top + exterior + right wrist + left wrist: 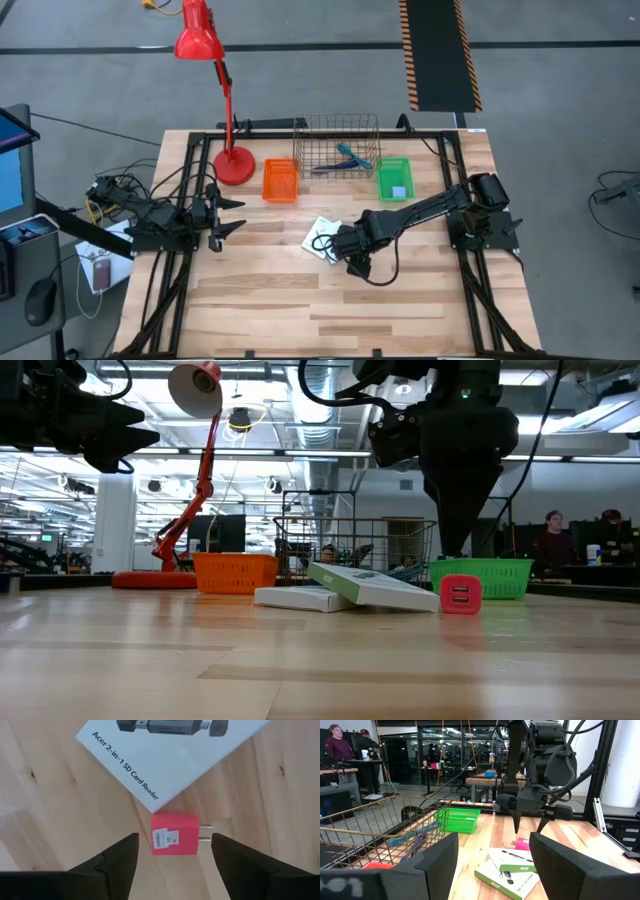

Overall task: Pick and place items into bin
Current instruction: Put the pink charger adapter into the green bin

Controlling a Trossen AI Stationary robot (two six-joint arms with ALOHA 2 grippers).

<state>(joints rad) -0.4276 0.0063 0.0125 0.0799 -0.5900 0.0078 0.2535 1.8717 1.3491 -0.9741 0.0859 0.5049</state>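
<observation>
My right gripper grabs the red block by its plastic body (175, 834) next, for the bin.
A small red block (174, 840) with two metal prongs lies flat on the table, next to the corner of a white packet (170, 750). My right gripper (174, 839) hangs open over the block, pointing down, with one finger on each side and clear of it. In the low view its fingers (455, 550) end above the block (460, 595). One white packet (372, 586) leans tilted on another (298, 598). The wire bin (338, 148) holds a blue pen (328, 168) and a teal-handled tool (352, 156). My left gripper (230, 215) waits open at the table's left side.
An orange tray (281, 180) and a green tray (394, 178) flank the wire bin at the far side. A red desk lamp (232, 160) stands at the far left. Bare wood stretches toward the near edge.
</observation>
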